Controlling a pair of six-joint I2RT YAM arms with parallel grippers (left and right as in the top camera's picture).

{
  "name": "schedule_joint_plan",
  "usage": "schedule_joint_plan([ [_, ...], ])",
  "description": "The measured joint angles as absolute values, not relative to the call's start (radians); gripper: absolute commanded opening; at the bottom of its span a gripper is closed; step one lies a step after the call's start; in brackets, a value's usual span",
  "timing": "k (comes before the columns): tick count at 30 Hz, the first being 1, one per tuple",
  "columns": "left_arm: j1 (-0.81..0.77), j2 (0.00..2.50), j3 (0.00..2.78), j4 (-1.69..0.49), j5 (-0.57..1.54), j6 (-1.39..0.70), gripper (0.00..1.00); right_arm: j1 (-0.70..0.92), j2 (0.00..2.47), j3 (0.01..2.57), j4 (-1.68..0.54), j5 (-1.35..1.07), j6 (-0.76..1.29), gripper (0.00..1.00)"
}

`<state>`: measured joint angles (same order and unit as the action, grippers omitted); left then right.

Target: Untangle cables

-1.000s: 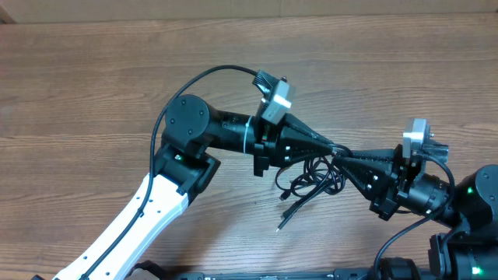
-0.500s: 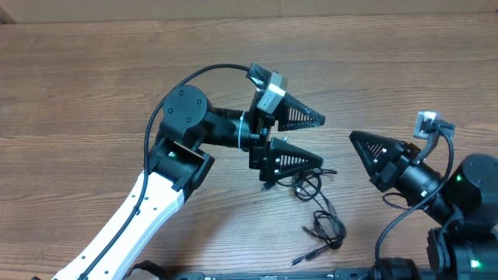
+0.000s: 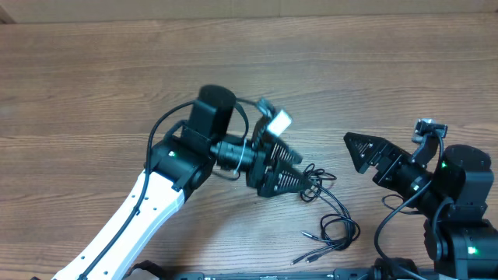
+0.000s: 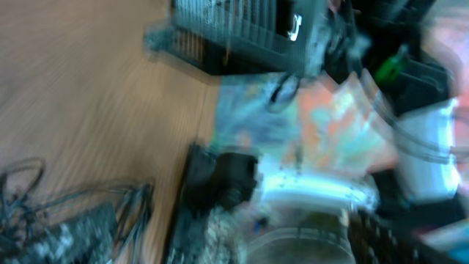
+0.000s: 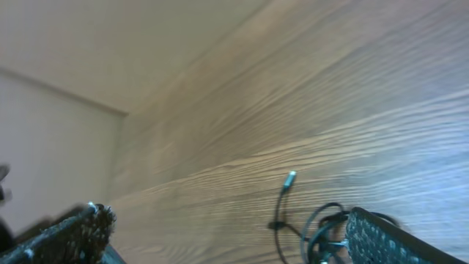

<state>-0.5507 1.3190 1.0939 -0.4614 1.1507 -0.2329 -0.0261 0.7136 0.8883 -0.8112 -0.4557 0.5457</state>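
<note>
I should reach the cables with my left gripper and grip the small heap (image 3: pixel 314 183), so the loose loop and plug ends stay free for untangling.
The cables (image 3: pixel 331 214) lie on the wooden table as thin black strands. A small bunch (image 3: pixel 314 183) sits at the left gripper's tips, and a loose loop (image 3: pixel 340 230) with plug ends lies lower right. My left gripper (image 3: pixel 302 176) is open and points right at the bunch, holding nothing. The left wrist view is motion-blurred, with cables (image 4: pixel 66 213) at its lower left. My right gripper (image 3: pixel 364 155) hovers open to the right, apart from the strands. Its wrist view shows wide-spread fingers (image 5: pixel 388 238) over a cable (image 5: pixel 293 198) with a plug end.
The left arm's white link (image 3: pixel 140 214) crosses the lower left of the table (image 3: pixel 93 78). The right arm's base (image 3: pixel 459 225) fills the lower right corner. A thick black robot cable (image 3: pixel 167 128) loops beside the left arm's joint.
Both grippers were shut together on the cables. They pulled apart and opened, and the cables dropped and spread toward the lower right. The left wrist has rolled and come back to the bunch.
</note>
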Motion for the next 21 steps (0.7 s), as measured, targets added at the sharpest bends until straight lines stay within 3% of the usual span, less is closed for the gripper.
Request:
schedule_joint_plan([
  [5, -0.615, 1.319, 1.093, -0.615, 1.045, 0.062, 1.00, -0.026, 0.714, 0.888, -0.876, -0.348, 0.566, 1.00],
  [8, -0.684, 1.319, 1.093, -0.673, 0.880, 0.223, 0.99, -0.026, 0.714, 0.888, -0.899, -0.297, 0.579, 1.00],
  [21, -0.938, 1.470, 1.093, -0.662, 0.356, 0.693, 1.00, -0.027, 0.714, 0.888, -0.913, -0.204, 0.591, 1.00],
])
